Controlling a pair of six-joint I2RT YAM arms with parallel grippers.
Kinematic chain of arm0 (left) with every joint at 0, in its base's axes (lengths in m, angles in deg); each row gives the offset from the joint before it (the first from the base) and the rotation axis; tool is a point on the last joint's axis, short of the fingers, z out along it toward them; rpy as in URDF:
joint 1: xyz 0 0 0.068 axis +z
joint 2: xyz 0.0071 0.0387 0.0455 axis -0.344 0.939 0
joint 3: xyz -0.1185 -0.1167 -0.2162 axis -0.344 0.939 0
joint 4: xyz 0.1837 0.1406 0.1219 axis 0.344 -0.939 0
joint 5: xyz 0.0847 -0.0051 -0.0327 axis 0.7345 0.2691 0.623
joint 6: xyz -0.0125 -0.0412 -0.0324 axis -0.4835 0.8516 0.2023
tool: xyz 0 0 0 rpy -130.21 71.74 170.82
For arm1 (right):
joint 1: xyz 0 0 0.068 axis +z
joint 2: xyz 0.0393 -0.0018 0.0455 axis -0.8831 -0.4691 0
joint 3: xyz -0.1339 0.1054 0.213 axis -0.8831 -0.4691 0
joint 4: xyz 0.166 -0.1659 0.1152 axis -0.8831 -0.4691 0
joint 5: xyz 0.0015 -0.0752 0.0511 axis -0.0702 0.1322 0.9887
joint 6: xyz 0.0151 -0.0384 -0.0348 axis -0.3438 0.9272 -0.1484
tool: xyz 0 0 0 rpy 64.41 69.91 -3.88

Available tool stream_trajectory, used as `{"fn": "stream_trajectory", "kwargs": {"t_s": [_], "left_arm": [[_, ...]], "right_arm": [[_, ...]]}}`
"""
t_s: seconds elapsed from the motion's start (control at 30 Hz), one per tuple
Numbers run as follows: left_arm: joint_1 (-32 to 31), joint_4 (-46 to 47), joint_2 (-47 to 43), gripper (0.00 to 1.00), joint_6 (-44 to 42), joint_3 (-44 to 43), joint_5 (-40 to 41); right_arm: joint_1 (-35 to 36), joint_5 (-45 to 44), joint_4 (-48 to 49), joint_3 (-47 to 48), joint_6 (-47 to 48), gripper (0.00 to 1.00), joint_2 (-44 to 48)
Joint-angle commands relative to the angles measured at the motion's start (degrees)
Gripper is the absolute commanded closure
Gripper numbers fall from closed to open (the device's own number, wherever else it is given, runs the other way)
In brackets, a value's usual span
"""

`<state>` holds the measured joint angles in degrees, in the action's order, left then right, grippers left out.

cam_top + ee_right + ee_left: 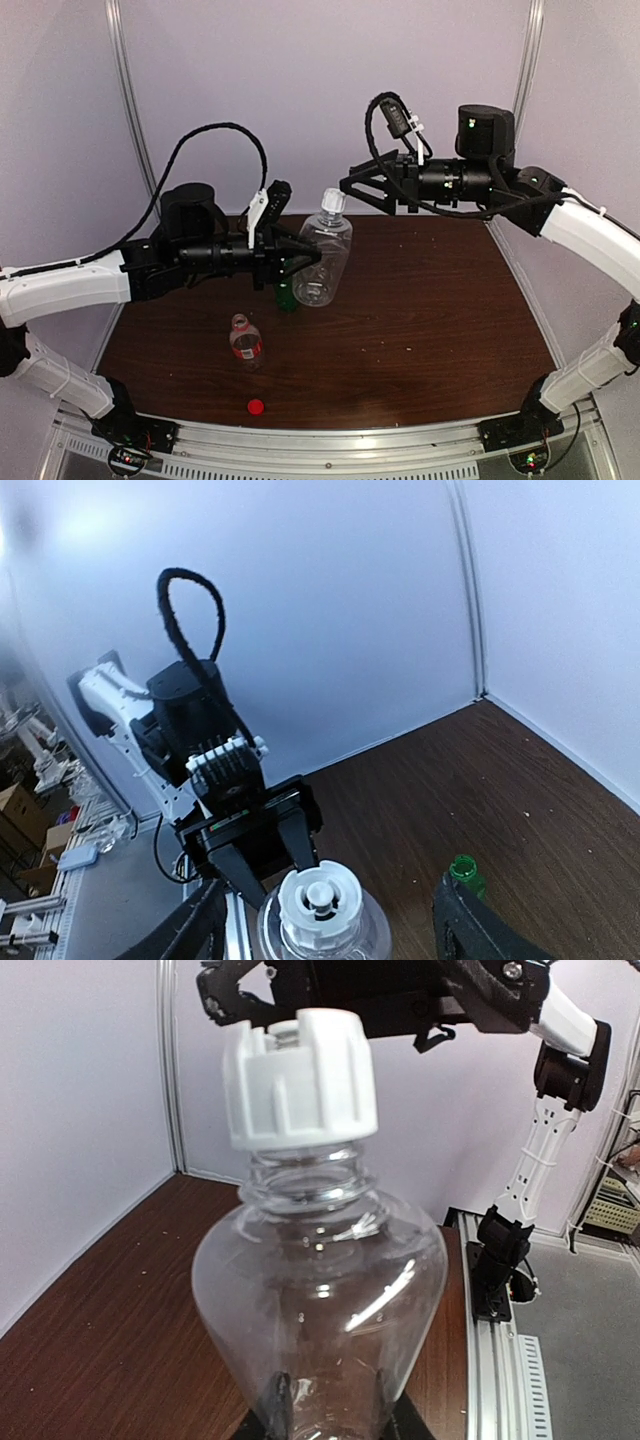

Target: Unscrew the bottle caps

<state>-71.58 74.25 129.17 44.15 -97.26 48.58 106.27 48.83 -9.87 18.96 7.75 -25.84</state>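
The white cap [333,201] should next be grabbed by its opposite sides with the robot's right gripper, to pull it off the bottle.
My left gripper [312,257] is shut on the belly of the large clear bottle [324,262], holding it upright above the table. In the left wrist view the dark fingers [274,1400] press the bottle [320,1300] from both sides. Its white cap [333,201] sits on the neck. My right gripper [350,187] hovers just right of the cap, open. In the right wrist view its fingers [468,920] stand wide on either side of the cap [318,905], apart from it. A red cap [256,406] lies loose near the front edge.
The short bottle with the red label [245,340] stands on the brown table [430,330] without a cap. The green bottle [286,297] stands behind the held bottle, its neck open [463,872]. White walls close in the back and both sides.
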Motion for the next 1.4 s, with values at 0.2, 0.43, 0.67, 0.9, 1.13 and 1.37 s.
{"fn": "stream_trajectory", "kwargs": {"t_s": [0.2, 0.43, 0.67, 0.9, 1.13, 1.37], "left_arm": [[0.3, 2.9, 1.2, 0.96, 0.8, -2.0, 9.4], [0.3, 3.0, 1.3, 0.96, 1.1, -2.0, 10.3], [0.3, 2.9, 1.1, 0.96, 1.1, -1.7, 10.8], [0.3, 3.1, 1.0, 0.96, 1.0, -1.6, 11.1], [0.3, 2.9, 0.5, 0.96, 0.5, -1.5, 9.7], [0.3, 2.8, -0.9, 0.96, -0.8, -0.7, 1.2]], "right_arm": [[6.6, -28.4, 1.3, -0.9, -11.4, 0.2, -0.1], [8.8, -31.6, -0.8, 1.9, -11.0, 0.21, -3.4], [9.6, -30.8, -0.1, 2.3, -10.9, 0.43, -4.6], [9.7, -27.9, 2.3, 1.1, -10.0, 0.76, -3.9], [8.7, -22.4, 4.2, -1.2, -3.1, 0.9, -2.1], [2.6, -4.8, 4.3, -0.8, 3.3, 0.94, -1.0]]}}
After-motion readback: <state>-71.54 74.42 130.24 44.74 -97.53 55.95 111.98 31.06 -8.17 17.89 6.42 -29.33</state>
